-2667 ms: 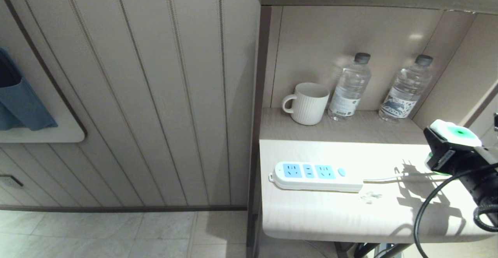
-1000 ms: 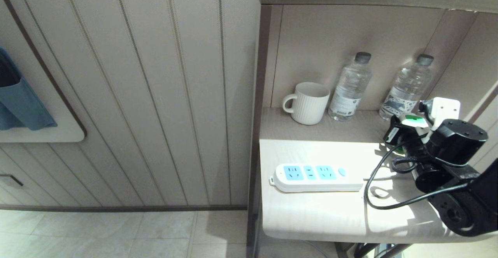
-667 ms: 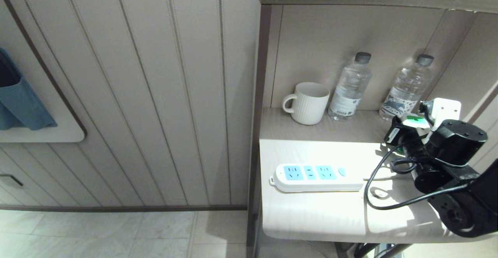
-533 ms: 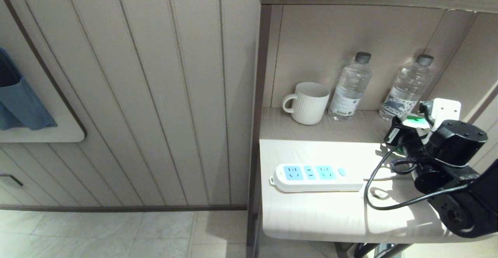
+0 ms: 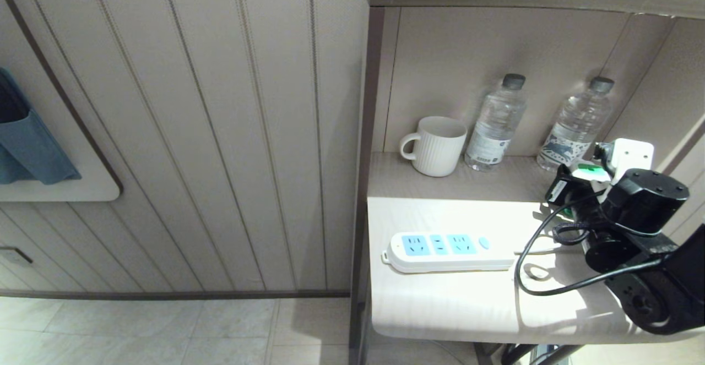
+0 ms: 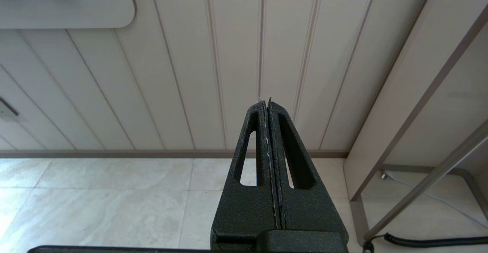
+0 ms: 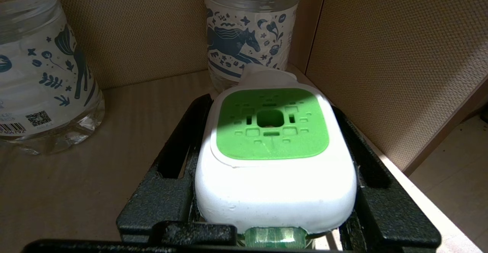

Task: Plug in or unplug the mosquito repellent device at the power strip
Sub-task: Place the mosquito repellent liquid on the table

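Observation:
I should open my right gripper, because the mosquito repellent device's green bottle is low at the white shelf surface and the device would stand there.
My right gripper (image 5: 577, 184) is shut on the mosquito repellent device (image 5: 590, 171), at the right end of the nightstand, well to the right of the power strip (image 5: 449, 250). In the right wrist view the device's white head with its green vented top (image 7: 270, 131) fills the space between the black fingers (image 7: 183, 138), and a bit of green bottle shows beneath it. The strip lies flat on the white top with its three blue socket faces bare. Down by the wall and floor, my left gripper (image 6: 267, 102) is parked and shut on nothing.
A white ribbed mug (image 5: 438, 146) and two clear water bottles (image 5: 495, 123) (image 5: 575, 125) stand at the back of the niche. The right bottle (image 7: 249, 28) and the niche's side wall (image 7: 400, 66) are close to the device. The strip's white cord (image 5: 542, 252) runs right, under my arm.
Since the earliest frame my right arm has come in from the right edge and carried the device back toward the right bottle. Over the last second it has barely moved.

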